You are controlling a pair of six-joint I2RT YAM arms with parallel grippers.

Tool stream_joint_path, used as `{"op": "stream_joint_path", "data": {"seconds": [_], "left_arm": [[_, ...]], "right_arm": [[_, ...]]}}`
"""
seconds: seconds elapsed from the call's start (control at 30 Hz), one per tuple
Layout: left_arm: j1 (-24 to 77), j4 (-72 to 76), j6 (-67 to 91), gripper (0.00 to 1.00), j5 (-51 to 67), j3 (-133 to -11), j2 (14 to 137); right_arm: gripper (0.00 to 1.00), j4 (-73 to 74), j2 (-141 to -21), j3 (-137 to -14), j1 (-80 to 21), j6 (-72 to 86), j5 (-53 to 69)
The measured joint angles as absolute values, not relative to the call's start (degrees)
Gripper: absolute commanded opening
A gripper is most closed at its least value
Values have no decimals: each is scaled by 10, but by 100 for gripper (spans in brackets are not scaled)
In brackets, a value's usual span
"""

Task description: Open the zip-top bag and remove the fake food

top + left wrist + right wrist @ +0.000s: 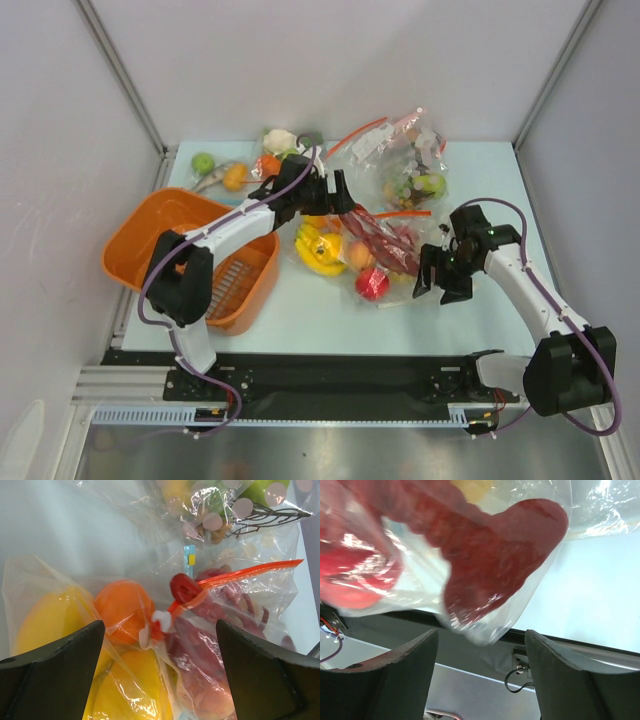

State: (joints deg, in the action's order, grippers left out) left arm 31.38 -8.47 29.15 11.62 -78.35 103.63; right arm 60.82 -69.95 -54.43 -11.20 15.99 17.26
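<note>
My left gripper grabs the zip-top bag's orange-red zip at the zip's end (340, 217) (162, 623) by the bananas next, which leaves the rest of the zip free to open.
The zip-top bag (392, 243) lies crumpled mid-table, its orange-red zip strip (250, 572) running right from a white pull. Inside it I see fake food: a dark-red lobster (388, 240), a red apple (372, 285) and a peach-orange fruit (359, 254). My left gripper (160, 680) hovers open right over the zip's left end, fingers (55, 670) wide apart with nothing between them. My right gripper (480, 652) is open at the bag's right side. The bag's corner, with the lobster's tail (500, 565) in it, hangs just above its gap, unpinched.
A bag of yellow bananas (318, 248) lies against the zip-top bag's left side. Another clear bag with a green apple (430, 184) sits behind. An orange basket (130, 245) stands at the left. Loose cauliflower (280, 140) and fruits (203, 162) lie at the back.
</note>
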Motion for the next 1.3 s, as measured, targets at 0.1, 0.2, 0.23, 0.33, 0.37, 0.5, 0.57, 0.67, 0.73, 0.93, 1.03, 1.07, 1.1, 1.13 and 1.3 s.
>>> {"op": "stream_joint_path", "data": {"seconds": [0.1,0.2,0.23,0.33,0.37,0.5,0.57,0.67,0.73,0.93,1.03,1.07,1.1,1.13,1.3], "left_arm": [[314,-93,299,96,116,-783,1037],[314,-85,310,87,123,-783,1040],[314,-83,313,84,124,-783,1041],[315,-75,322,72,134,-783,1044],[315,-72,326,64,138,-783,1044],[321,-58,333,54,156,-783,1044],[323,-51,336,46,173,-781,1044],[324,-45,341,35,195,-773,1044],[324,-42,343,23,212,-764,1044],[325,-36,344,0,262,-753,1044],[325,-23,335,0,288,-753,1044],[325,-17,332,0,296,-753,1042],[325,-11,327,0,307,-752,1041],[325,-8,324,0,316,-752,1039],[325,31,308,0,381,-751,1021]], "right_arm": [[77,608,-700,-544,-111,160,171],[77,608,-700,-544,-110,160,172],[77,608,-700,-544,-110,160,172],[78,608,-700,-544,-110,160,172],[78,608,-700,-544,-110,160,172],[78,608,-700,-544,-110,160,171],[78,608,-700,-545,-110,160,169],[79,612,-700,-551,-108,160,168],[79,616,-700,-568,-106,161,167],[82,623,-700,-649,-96,160,170],[82,620,-702,-688,-91,153,180],[82,618,-702,-699,-90,149,184],[82,611,-702,-709,-89,145,189],[82,606,-702,-718,-88,142,194],[82,566,-713,-764,-87,118,228]]}}
